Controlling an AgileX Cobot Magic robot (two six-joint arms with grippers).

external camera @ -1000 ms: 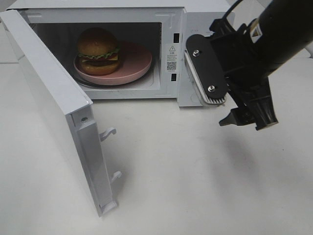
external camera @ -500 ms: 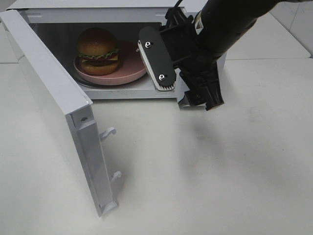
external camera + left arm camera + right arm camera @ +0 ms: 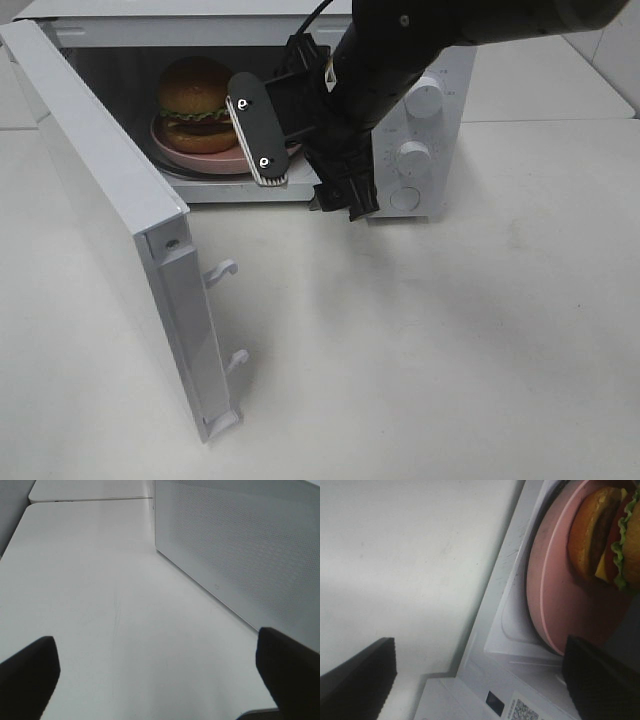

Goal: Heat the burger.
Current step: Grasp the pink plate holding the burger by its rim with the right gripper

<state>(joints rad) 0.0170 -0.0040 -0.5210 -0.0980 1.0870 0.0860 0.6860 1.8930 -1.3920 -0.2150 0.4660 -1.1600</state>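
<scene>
I should next use my right gripper to grab the pink plate by its rim. Then it can carry the burger [image 3: 200,100] out of the microwave.
The burger [image 3: 200,100] sits on a pink plate [image 3: 215,158] inside the open microwave [image 3: 350,20]; in the right wrist view the burger [image 3: 607,535] and plate [image 3: 555,600] lie just beyond the fingers. My right gripper [image 3: 300,172] hangs open in front of the oven's mouth, right of the burger, holding nothing; its two dark fingertips [image 3: 360,675] frame the right wrist view. My left gripper [image 3: 160,675] is open over bare table with nothing between its fingers [image 3: 27,667]. It is outside the exterior high view.
The microwave door [image 3: 110,200] stands swung out to the left, its latch hooks [image 3: 225,270] pointing right. Two knobs [image 3: 425,100] are on the control panel. A white perforated panel [image 3: 240,545] stands beside the left gripper. White table [image 3: 450,350] lies in front.
The right arm has swept left, from in front of the control panel to the oven's open mouth, its jaws still wide. The burger, plate and door have not moved.
</scene>
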